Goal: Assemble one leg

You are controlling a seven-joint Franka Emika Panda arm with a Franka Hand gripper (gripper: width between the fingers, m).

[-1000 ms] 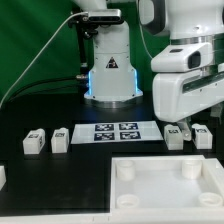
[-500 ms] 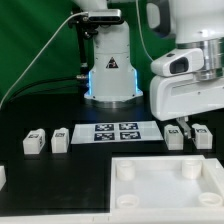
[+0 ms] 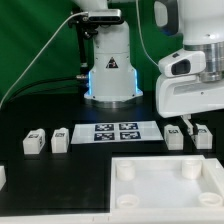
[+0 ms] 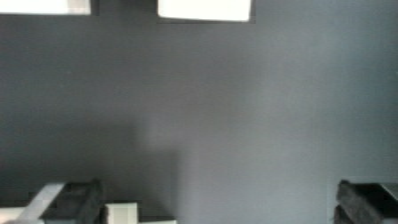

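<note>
The leg beside my gripper's fingers needs to go into the white panel. To assemble it, my gripper next needs to grip the leg by its square body.
Four legs lie on the black table in the exterior view, small white blocks with tags. Two are left of the marker board: one leg and another. Two are to its right: one leg and another. My gripper hangs just above and behind the right pair. In the wrist view the gripper is open and empty, its dark fingers wide apart. A white block corner shows next to one finger.
The large white square panel with round corner sockets lies at the front. The robot base stands behind the marker board. A small white piece sits at the exterior view's left edge. Two white shapes touch the wrist view's edge.
The arm and gripper have shifted toward the exterior view's right. The legs and panel have not moved.
</note>
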